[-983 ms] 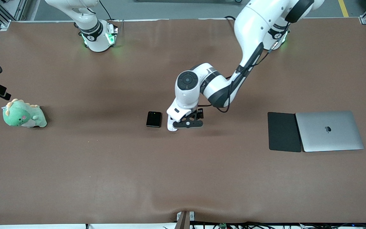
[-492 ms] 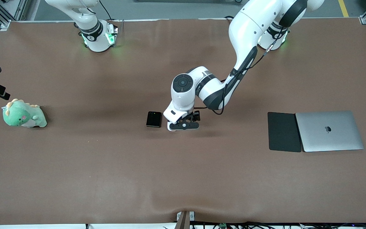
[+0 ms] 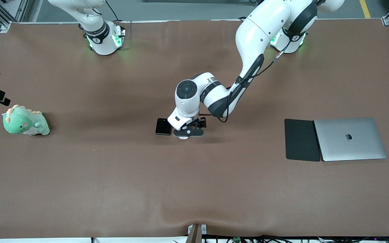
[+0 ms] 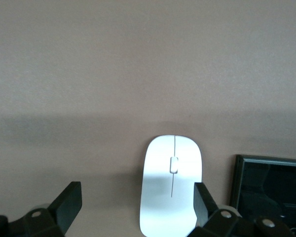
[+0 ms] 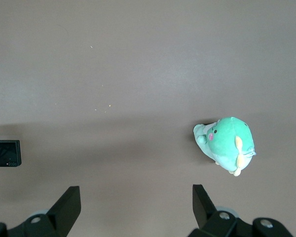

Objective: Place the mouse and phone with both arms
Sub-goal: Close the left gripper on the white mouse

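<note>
One finger of my left gripper is over the mouse's side edge (image 4: 192,174), so closing now would miss. The left gripper should lower about 4 cm and move about 3 cm toward the phone before closing on the mouse.
The white mouse (image 4: 171,185) lies flat on the brown table with the black phone (image 4: 269,190) close beside it. My left gripper (image 4: 136,205) hangs open just over the mouse. The mouse sits with its side edge under one fingertip (image 4: 202,200), and nothing is gripped. In the front view the left gripper (image 3: 188,132) covers the mouse in the middle of the table, and the phone (image 3: 163,126) lies beside it toward the right arm's end. My right gripper (image 5: 135,207) waits open and high, at the left edge of the front view, looking down on the green dinosaur plush.
A green dinosaur plush (image 3: 25,121) sits near the right arm's end of the table. A flat black pad (image 3: 302,139) and a closed silver laptop (image 3: 349,139) lie side by side toward the left arm's end.
My left arm has swung toward the phone, carrying its open gripper over the mouse, which showed beside it before. The right arm, phone and other things have not moved.
</note>
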